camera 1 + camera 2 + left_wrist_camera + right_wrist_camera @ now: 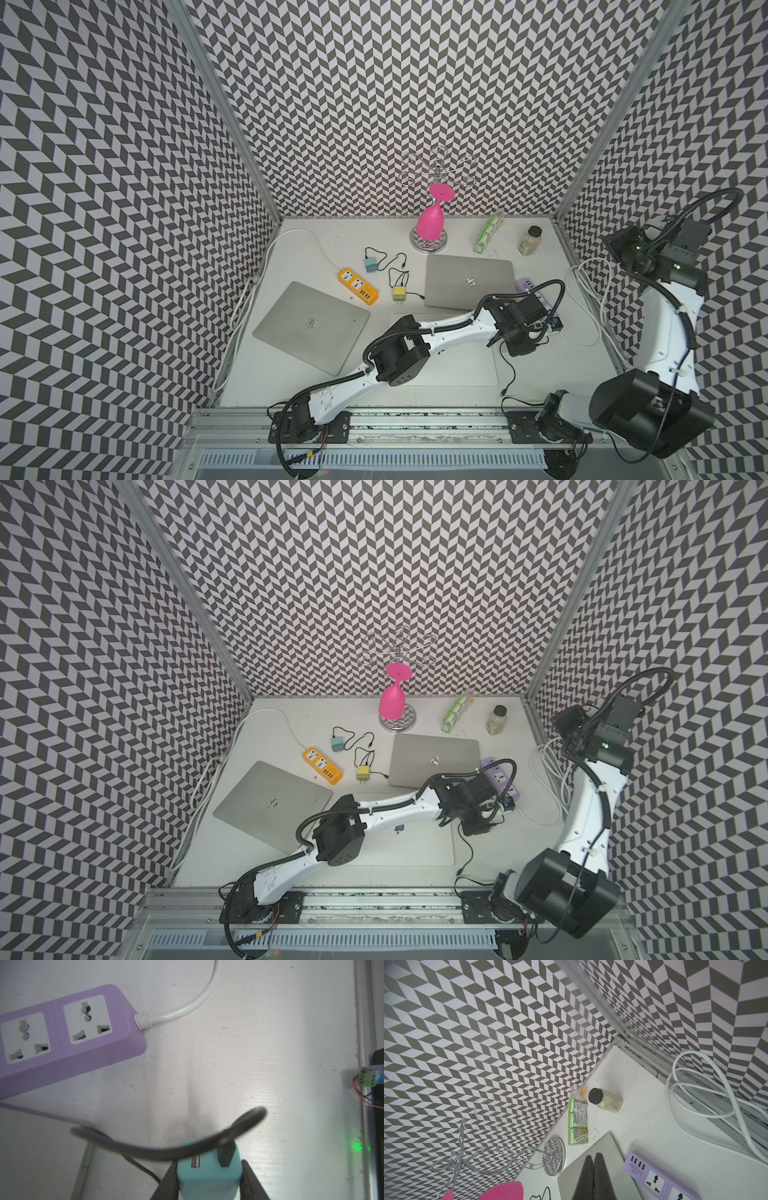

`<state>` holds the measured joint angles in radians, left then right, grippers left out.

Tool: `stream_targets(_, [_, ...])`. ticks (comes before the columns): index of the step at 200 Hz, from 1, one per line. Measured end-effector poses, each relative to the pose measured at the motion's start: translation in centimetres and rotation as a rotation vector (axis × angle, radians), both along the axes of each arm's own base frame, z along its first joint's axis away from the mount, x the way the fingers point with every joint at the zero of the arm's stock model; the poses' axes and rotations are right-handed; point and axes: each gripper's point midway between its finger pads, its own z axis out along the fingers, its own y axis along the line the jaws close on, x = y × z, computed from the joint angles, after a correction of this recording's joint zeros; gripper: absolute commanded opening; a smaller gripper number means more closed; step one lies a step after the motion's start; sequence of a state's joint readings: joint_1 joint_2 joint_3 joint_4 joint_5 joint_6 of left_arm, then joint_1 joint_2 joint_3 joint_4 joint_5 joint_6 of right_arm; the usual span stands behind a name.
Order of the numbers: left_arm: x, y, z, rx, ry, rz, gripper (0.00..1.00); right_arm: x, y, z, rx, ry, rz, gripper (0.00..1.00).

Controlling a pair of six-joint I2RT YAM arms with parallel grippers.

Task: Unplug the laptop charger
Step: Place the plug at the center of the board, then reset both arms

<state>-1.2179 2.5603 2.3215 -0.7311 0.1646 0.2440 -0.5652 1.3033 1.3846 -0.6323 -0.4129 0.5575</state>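
The charger is above empty table beside the purple power strip (528,286) and would end up on the table, so the robot's left gripper needs to let go of the charger.
The laptop charger (208,1174) is a teal cube with a black cable (145,1149) plugged into its face. My left gripper (208,1167) is shut on its two sides and holds it just off the cord end of the purple power strip (62,1043), apart from it. Both sockets seen in the left wrist view are empty, and the charger's prongs are hidden. In both top views the left gripper (548,326) (505,806) sits at the near end of the strip (528,286). The cable's loose end (503,392) lies on the table. My right gripper (593,1178) is shut and empty, raised by the right wall.
A silver laptop (469,280) lies beside the purple strip, and another (311,324) at the left. An orange power strip (357,286), a teal charger (370,264) and a yellow charger (400,294) lie mid-table. A pink glass (432,222), a green carton (486,235), a jar (530,241) and a coiled white cord (590,291) stand behind.
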Motion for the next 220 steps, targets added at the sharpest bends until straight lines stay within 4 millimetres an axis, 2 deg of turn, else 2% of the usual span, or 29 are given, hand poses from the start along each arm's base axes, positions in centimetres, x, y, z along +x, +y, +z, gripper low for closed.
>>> stream_targets(49, [0.6, -0.1, -0.1, 0.000, -0.032, 0.008, 0.46, 0.0, 0.0, -0.2, -0.006, 0.001, 0.008, 0.00])
stream_targets(91, [0.9, 0.2, -1.5, 0.003, -0.058, 0.005, 0.52, 0.0, 0.0, -0.2, -0.013, 0.002, 0.012, 0.00])
stream_targets(109, [0.8, 0.3, -1.0, -0.014, -0.064, 0.004, 0.53, 0.0, 0.0, -0.2, -0.014, 0.002, 0.013, 0.00])
stream_targets(133, [0.9, 0.1, 1.7, -0.075, -0.083, 0.007, 0.56, 0.0, 0.1, -0.2, -0.019, 0.003, 0.015, 0.00])
stream_targets(151, [1.1, 0.4, 5.3, -0.148, -0.110, 0.013, 0.58, 0.1, 0.3, -0.2, -0.027, 0.004, 0.026, 0.00])
stream_targets(168, [1.2, 1.9, 9.8, -0.244, -0.145, 0.025, 0.65, 0.4, 0.9, -0.2, -0.039, 0.001, 0.045, 0.01])
stream_targets(175, [1.2, 2.7, 11.6, -0.285, -0.159, 0.029, 0.76, 0.5, 1.3, -0.3, -0.047, -0.002, 0.057, 0.06])
stream_targets(181, [1.3, 3.6, 13.4, -0.327, -0.171, 0.038, 0.97, 0.6, 1.7, -0.3, -0.055, -0.005, 0.069, 0.12])
stream_targets(188, [1.5, 4.8, 15.5, -0.383, -0.181, 0.059, 0.99, 0.7, 2.4, -0.4, -0.066, -0.006, 0.086, 0.25])
stream_targets(195, [1.9, 6.2, 17.4, -0.437, -0.183, 0.084, 0.99, 0.9, 3.3, -0.5, -0.083, -0.006, 0.106, 0.45])
stream_targets(196, [2.1, 6.5, 17.8, -0.449, -0.186, 0.091, 0.99, 0.9, 3.3, -0.5, -0.088, -0.007, 0.109, 0.50])
stream_targets(200, [2.5, 7.4, 18.8, -0.481, -0.192, 0.111, 0.99, 1.0, 3.8, -0.5, -0.101, -0.007, 0.120, 0.81])
stream_targets(204, [3.0, 8.4, 19.8, -0.513, -0.198, 0.131, 0.99, 1.2, 4.5, -0.5, -0.114, -0.010, 0.132, 0.98])
stream_targets(220, [5.9, 13.9, 23.5, -0.643, -0.235, 0.254, 0.99, 1.6, 7.5, -0.3, -0.179, -0.035, 0.194, 0.99])
